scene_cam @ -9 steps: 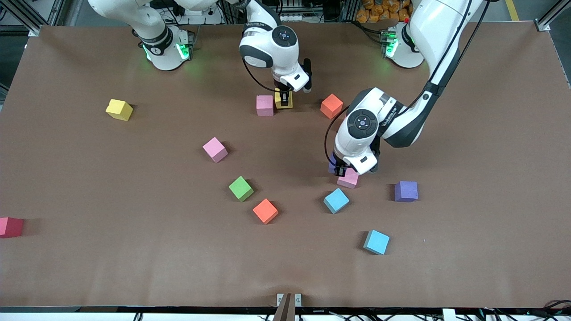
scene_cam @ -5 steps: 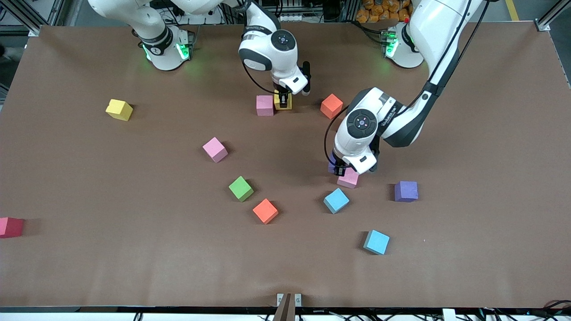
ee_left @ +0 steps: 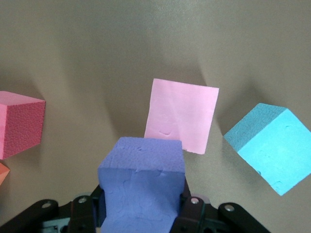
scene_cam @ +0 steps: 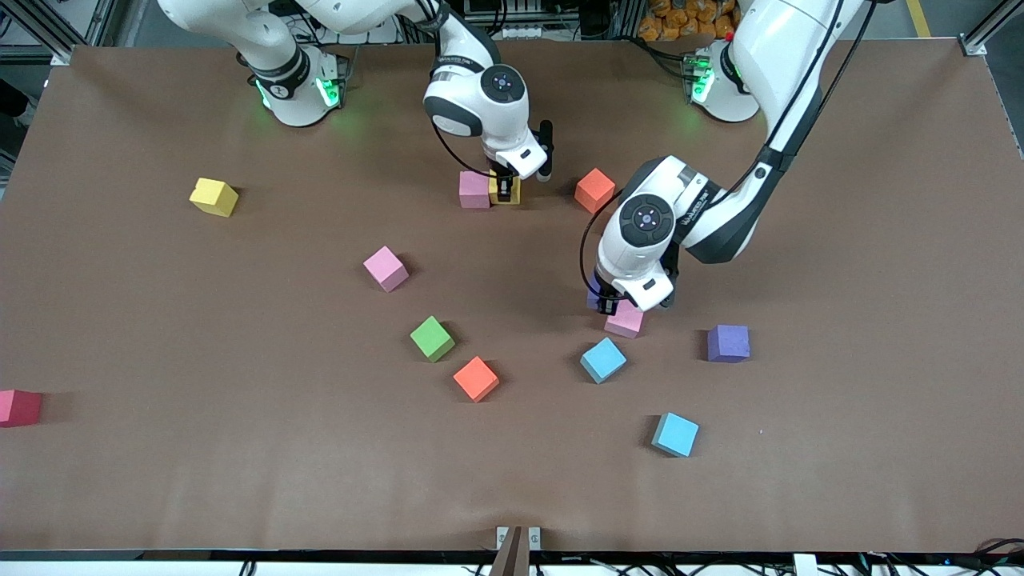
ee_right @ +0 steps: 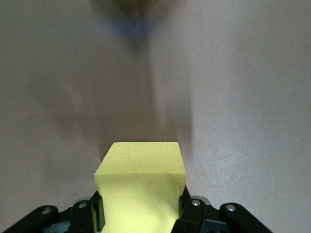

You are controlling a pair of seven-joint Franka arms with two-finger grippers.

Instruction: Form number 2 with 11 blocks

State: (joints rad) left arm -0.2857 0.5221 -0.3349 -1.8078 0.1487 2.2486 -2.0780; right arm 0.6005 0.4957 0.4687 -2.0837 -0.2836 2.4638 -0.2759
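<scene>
The yellow block [scene_cam: 515, 196], held low on the tabletop beside the pink block by my right gripper, would stand, so that gripper should open now.
My right gripper [scene_cam: 504, 190] is shut on a yellow block [ee_right: 141, 187] and holds it low, close beside a pink block [scene_cam: 474, 190] lying toward the right arm's end. An orange block [scene_cam: 594, 190] lies on the yellow block's side toward the left arm's end. My left gripper [scene_cam: 606, 304] is shut on a purple block [ee_left: 142, 179], just above a pink block [ee_left: 182, 121] with a light blue block [ee_left: 269, 145] near it. Loose on the table are another pink block [scene_cam: 386, 268] and green [scene_cam: 432, 338], orange [scene_cam: 476, 378], light blue [scene_cam: 675, 434], purple [scene_cam: 728, 343] and yellow [scene_cam: 214, 197] blocks.
A red cube [scene_cam: 18, 406] lies at the table edge at the right arm's end. The brown table [scene_cam: 840, 448] has bare room toward the front camera and at the left arm's end.
The right gripper has carried the yellow block lower and closer to the pink block. The left gripper has shifted slightly toward the bases with the purple block.
</scene>
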